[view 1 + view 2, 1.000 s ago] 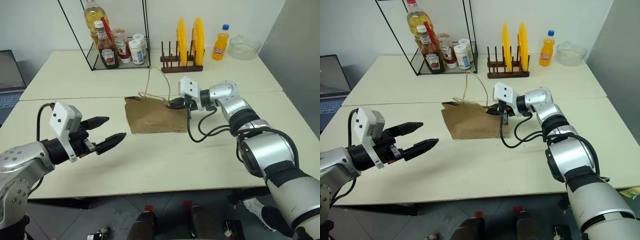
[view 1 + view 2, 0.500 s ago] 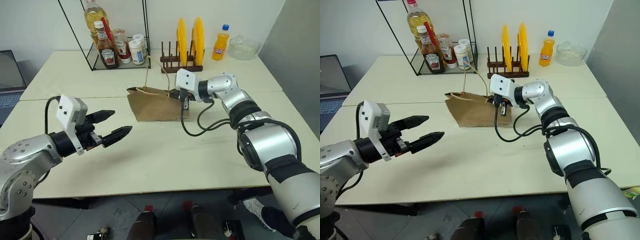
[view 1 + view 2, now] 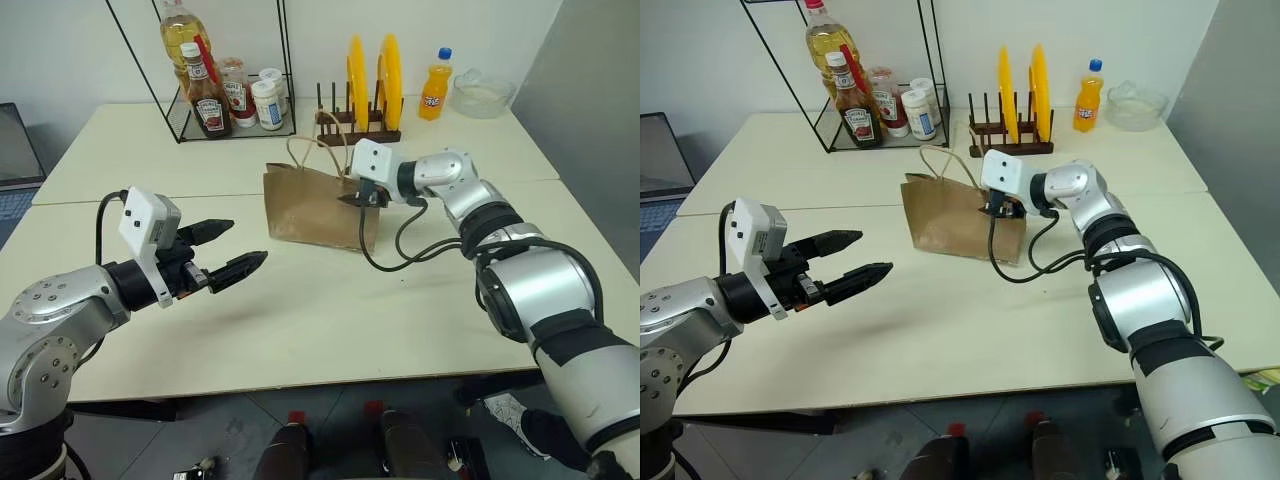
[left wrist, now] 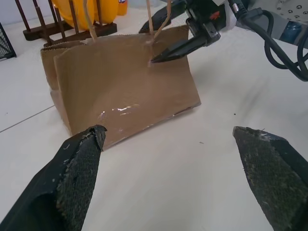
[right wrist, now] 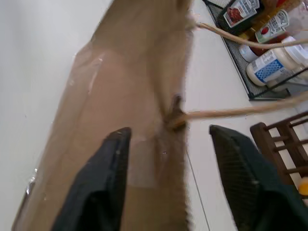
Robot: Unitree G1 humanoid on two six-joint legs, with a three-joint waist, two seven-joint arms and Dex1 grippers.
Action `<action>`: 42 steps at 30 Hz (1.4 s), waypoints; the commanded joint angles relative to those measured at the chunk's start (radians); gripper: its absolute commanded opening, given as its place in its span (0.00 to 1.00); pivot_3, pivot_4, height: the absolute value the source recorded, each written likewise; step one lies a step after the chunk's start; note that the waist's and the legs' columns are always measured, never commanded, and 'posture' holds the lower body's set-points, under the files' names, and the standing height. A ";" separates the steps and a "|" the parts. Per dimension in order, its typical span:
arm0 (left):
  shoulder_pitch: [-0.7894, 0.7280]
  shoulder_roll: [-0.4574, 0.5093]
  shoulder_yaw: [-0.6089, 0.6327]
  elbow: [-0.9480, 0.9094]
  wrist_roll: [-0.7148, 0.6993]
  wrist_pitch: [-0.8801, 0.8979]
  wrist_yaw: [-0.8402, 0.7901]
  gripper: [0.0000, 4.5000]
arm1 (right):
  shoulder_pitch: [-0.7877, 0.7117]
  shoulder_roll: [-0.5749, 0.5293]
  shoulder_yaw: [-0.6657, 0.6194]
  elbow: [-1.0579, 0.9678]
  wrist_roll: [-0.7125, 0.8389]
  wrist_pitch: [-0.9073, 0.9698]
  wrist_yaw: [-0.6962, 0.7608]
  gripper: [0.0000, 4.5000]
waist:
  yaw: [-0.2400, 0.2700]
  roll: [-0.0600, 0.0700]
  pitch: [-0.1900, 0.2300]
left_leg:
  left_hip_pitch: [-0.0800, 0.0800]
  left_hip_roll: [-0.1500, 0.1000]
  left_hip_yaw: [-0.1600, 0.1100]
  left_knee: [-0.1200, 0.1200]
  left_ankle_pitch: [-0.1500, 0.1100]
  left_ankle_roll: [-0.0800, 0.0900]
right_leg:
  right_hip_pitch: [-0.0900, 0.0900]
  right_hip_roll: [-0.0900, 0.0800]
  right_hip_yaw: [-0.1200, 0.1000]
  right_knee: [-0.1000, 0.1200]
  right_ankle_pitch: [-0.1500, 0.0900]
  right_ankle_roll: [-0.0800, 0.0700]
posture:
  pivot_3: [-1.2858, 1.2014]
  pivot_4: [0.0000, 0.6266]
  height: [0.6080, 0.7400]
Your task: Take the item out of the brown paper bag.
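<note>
The bag's paper body (image 3: 315, 210) is much wider than the fingers. My left gripper should grab the bag by its thin upper cord handle next.
The brown paper bag (image 3: 315, 205) stands upright in the middle of the table, its tan cord handles (image 3: 305, 150) looping above the rim. My right gripper (image 3: 350, 199) is at the bag's top rim on its right end, open, with the paper edge between its spread fingers (image 5: 108, 183). My left gripper (image 3: 248, 241) hovers open over the table to the front left of the bag, pointing toward it, with nothing in it. The item is hidden from view.
At the back stand a wire rack with sauce bottles (image 3: 215, 90), a wooden rack with yellow plates (image 3: 365, 90), an orange soda bottle (image 3: 433, 88) and a glass bowl (image 3: 483, 95). A laptop (image 3: 12, 145) sits at the far left.
The bag was held up tilted by its rim a second ago and now stands upright. My right gripper, then shut on the bag's rim, rose with it and has opened. The left gripper stayed open and barely moved.
</note>
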 commanded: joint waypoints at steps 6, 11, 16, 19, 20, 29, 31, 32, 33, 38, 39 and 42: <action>-0.187 0.070 -0.017 0.257 0.066 -0.092 -0.060 1.00 | 0.203 -0.109 -0.189 -0.437 0.285 0.264 0.251 1.00 | 0.004 0.000 0.000 | 0.001 0.000 -0.001 0.000 0.000 0.000 | 0.002 0.000 -0.002 0.000 0.000 0.000 | 0.52 0.24 1.00; -0.642 -0.005 -0.304 0.849 0.433 -0.478 -0.099 1.00 | 0.782 0.009 -0.249 -1.410 0.342 0.855 -0.158 1.00 | 0.038 -0.001 -0.003 | 0.000 0.002 -0.003 0.002 0.000 0.000 | 0.002 0.000 -0.004 0.001 0.000 0.000 | 0.52 0.24 1.00; -1.016 -0.148 -0.441 1.446 0.674 -0.819 -0.062 1.00 | 1.007 0.104 -0.228 -1.779 0.273 1.072 -0.423 1.00 | 0.055 -0.001 -0.002 | -0.004 -0.007 0.001 0.014 0.000 0.000 | -0.002 -0.003 0.002 0.010 0.001 0.001 | 0.52 0.24 1.00; -1.136 -0.224 -0.476 1.671 0.763 -0.939 -0.018 1.00 | 1.062 0.135 -0.220 -1.882 0.277 1.147 -0.504 1.00 | 0.047 -0.003 -0.002 | -0.003 -0.006 0.001 0.013 0.000 0.001 | 0.000 0.000 0.000 0.003 0.003 0.006 | 0.52 0.24 1.00; -1.159 -0.250 -0.490 1.719 0.791 -0.967 -0.008 1.00 | 1.075 0.138 -0.220 -1.902 0.270 1.159 -0.529 1.00 | 0.048 -0.003 -0.002 | -0.003 -0.006 0.000 0.013 0.000 0.001 | 0.000 0.000 -0.001 0.003 0.003 0.006 | 0.52 0.24 1.00; -1.225 -0.343 -0.513 1.860 0.922 -1.000 -0.009 1.00 | 1.147 0.133 -0.248 -2.087 0.366 1.248 -0.587 1.00 | 0.033 -0.004 -0.002 | -0.003 -0.005 0.000 0.013 -0.002 0.004 | -0.001 0.000 -0.001 0.006 0.003 0.006 | 0.52 0.24 1.00; -1.224 -0.343 -0.517 1.862 0.940 -0.993 -0.062 1.00 | 1.178 0.124 -0.223 -2.126 0.383 1.252 -0.585 1.00 | 0.030 -0.004 -0.002 | -0.003 -0.005 -0.001 0.013 -0.002 0.004 | -0.001 0.000 -0.001 0.007 0.003 0.006 | 0.52 0.24 1.00; -1.223 -0.341 -0.517 1.861 0.944 -0.992 -0.102 1.00 | 1.189 0.122 -0.213 -2.136 0.391 1.253 -0.588 1.00 | 0.029 -0.004 -0.002 | -0.003 -0.005 0.000 0.013 -0.002 0.004 | -0.001 0.000 -0.001 0.007 0.003 0.006 | 0.52 0.24 1.00; -1.222 -0.335 -0.520 1.858 0.946 -0.990 -0.167 1.00 | 1.198 0.120 -0.209 -2.142 0.399 1.252 -0.589 1.00 | 0.028 -0.004 -0.002 | -0.003 -0.005 0.000 0.013 -0.002 0.004 | -0.001 0.000 -0.001 0.007 0.003 0.006 | 0.52 0.24 1.00; -1.214 -0.278 -0.536 1.825 0.948 -0.978 -0.526 1.00 | 1.201 0.098 -0.215 -2.102 0.419 1.222 -0.595 1.00 | 0.026 -0.004 -0.002 | -0.003 -0.006 0.000 0.013 -0.002 0.005 | 0.000 0.001 -0.002 0.007 0.003 0.006 | 0.52 0.24 1.00; -1.211 -0.260 -0.544 1.814 0.950 -0.971 -0.603 1.00 | 1.191 0.094 -0.218 -2.086 0.423 1.213 -0.595 1.00 | 0.026 -0.004 -0.002 | -0.002 -0.005 0.000 0.013 -0.002 0.005 | 0.000 0.001 -0.002 0.007 0.003 0.006 | 0.52 0.24 1.00; -1.185 -0.206 -0.573 1.757 0.953 -0.950 -0.822 1.00 | 1.157 0.082 -0.224 -2.026 0.430 1.176 -0.588 1.00 | 0.024 -0.004 -0.002 | -0.002 -0.005 0.000 0.013 -0.002 0.005 | 0.001 0.001 -0.002 0.007 0.003 0.006 | 0.52 0.24 1.00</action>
